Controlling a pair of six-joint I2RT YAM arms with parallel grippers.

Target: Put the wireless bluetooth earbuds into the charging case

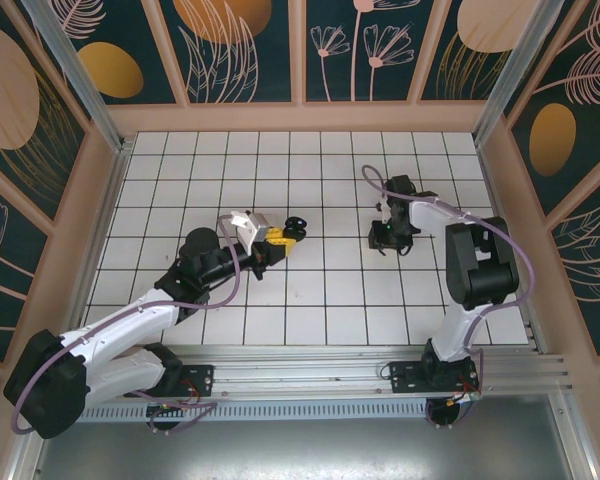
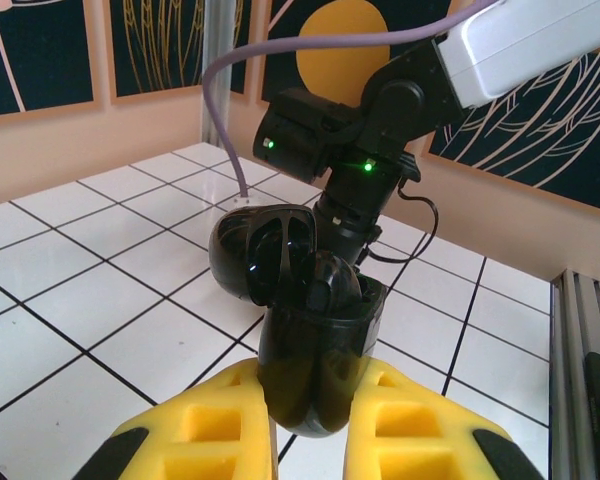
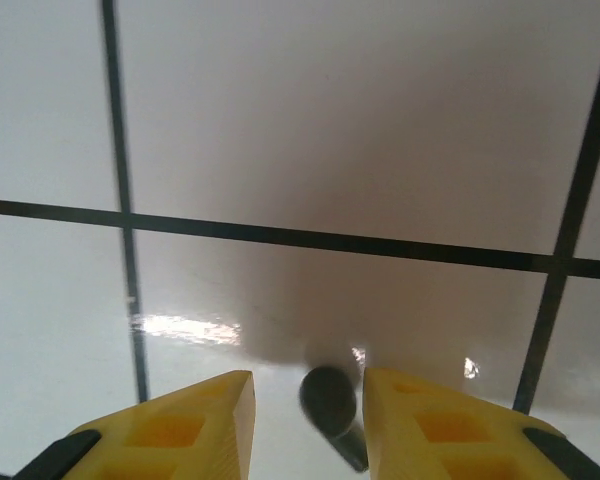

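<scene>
My right gripper picks up the small dark earbud across its narrow sides next, leaving an end free to insert into the charging case.
My left gripper is shut on the charging case, which is glossy black and stands upright between the yellow fingers. Its lid is hinged open to the left. One black earbud sits in the case's mouth. To the right, my right gripper points straight down at the tiled floor. In the right wrist view, a second small dark earbud lies blurred between the open fingers of the right gripper, close to the right finger, with a gap on its left side.
The white tiled floor is ringed by low pink walls. An aluminium rail runs along the near edge by the arm bases. The right arm's wrist stands a short way beyond the case.
</scene>
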